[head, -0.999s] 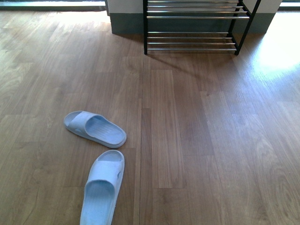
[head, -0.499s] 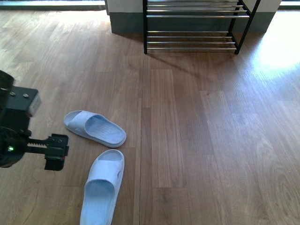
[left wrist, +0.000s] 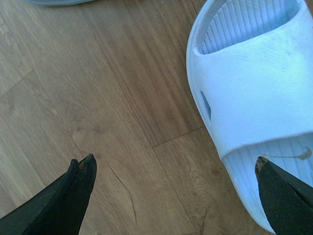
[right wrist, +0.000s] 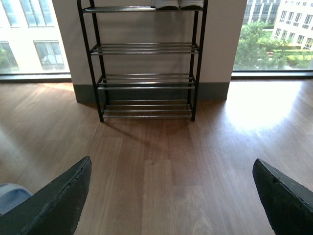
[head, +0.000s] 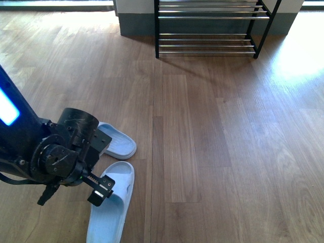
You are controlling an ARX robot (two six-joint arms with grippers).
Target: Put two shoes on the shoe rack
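Observation:
My left gripper will next grab the near slide sandal by its wide strap (head: 115, 185), to carry it over to the shoe rack (head: 207, 30).
Two pale blue slide sandals lie on the wooden floor. In the front view the near slide (head: 110, 210) points away from me, and my left arm covers half of the far slide (head: 120, 144). My left gripper (head: 76, 195) hangs open low over the near slide's strap end. In the left wrist view one finger (left wrist: 274, 183) is over the slide (left wrist: 254, 88) and the other is over bare floor; the gripper (left wrist: 173, 164) holds nothing. The shoe rack (head: 207, 30) stands far back against the wall. My right gripper (right wrist: 171, 169) is open and empty, facing the rack (right wrist: 146, 63).
White-soled shoes (right wrist: 176, 4) sit on the rack's top shelf. A grey-skirted wall (right wrist: 220, 54) stands behind the rack, between floor-level windows. A corner of a slide (right wrist: 10, 196) shows beside the right gripper's finger. Wooden floor stretches between the slides and the rack.
My left arm has swung in from the left edge and down over the slides, now hiding part of the far one. Neither slide has moved.

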